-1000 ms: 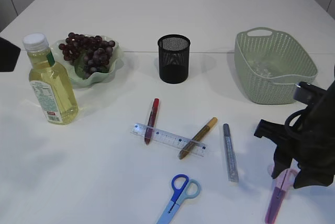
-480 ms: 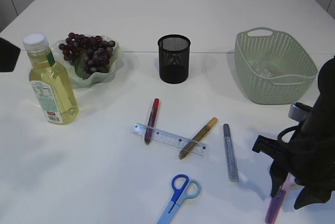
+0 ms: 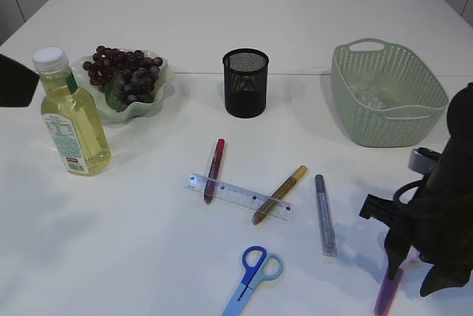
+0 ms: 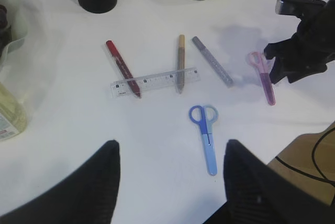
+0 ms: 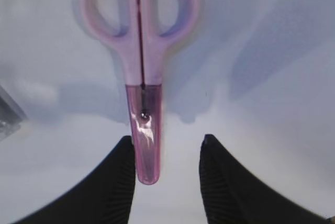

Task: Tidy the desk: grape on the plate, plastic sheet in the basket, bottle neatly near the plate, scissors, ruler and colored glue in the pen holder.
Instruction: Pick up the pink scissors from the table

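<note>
The finger loops of the pink scissors spread wider than my open fingers, so my right gripper should grab the scissors by the narrow sheathed blade (image 3: 388, 292) next.
Pink scissors (image 5: 140, 77) lie flat on the table, also seen at the front right as pink scissors (image 3: 389, 286). My right gripper (image 5: 166, 150) is open low over them, the sheathed blade tip between its fingers and close against the left one. My left gripper (image 4: 170, 150) hangs open and empty high above the table, with blue scissors (image 4: 207, 135) below it. A clear ruler (image 3: 238, 196) lies over red glue (image 3: 214, 170) and gold glue (image 3: 279, 194); silver glue (image 3: 324, 215) lies beside them. Grapes (image 3: 122, 76) sit on the green plate (image 3: 159, 98). The bottle (image 3: 70, 120) stands upright next to the plate.
The black mesh pen holder (image 3: 245, 83) stands at mid-table. A green basket (image 3: 388, 91) at the back right holds the plastic sheet (image 3: 369, 96). My left arm (image 3: 15, 80) shows as a dark shape at the left edge. The table's front edge is just beyond the scissors.
My right gripper has dropped and come toward the front edge, down over the pink scissors' blade end, its jaws a little wider. The left arm has edged slightly into view.
</note>
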`<control>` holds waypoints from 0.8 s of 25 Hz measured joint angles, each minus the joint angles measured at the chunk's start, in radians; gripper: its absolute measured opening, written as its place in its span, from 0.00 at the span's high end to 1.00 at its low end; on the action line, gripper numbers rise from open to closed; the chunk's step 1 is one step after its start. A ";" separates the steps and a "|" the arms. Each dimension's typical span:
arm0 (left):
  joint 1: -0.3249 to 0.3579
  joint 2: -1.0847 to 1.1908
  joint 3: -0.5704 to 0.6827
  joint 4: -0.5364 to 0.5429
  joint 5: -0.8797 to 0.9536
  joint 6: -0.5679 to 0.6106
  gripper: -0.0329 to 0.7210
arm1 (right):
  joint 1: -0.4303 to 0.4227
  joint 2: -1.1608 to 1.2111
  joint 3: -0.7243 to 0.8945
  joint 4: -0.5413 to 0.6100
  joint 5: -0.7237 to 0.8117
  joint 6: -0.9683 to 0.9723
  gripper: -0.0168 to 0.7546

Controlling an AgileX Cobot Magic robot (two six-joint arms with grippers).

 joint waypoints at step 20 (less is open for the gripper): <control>0.000 0.022 0.000 0.000 0.000 0.000 0.36 | 0.000 0.050 0.000 -0.005 -0.094 -0.002 0.55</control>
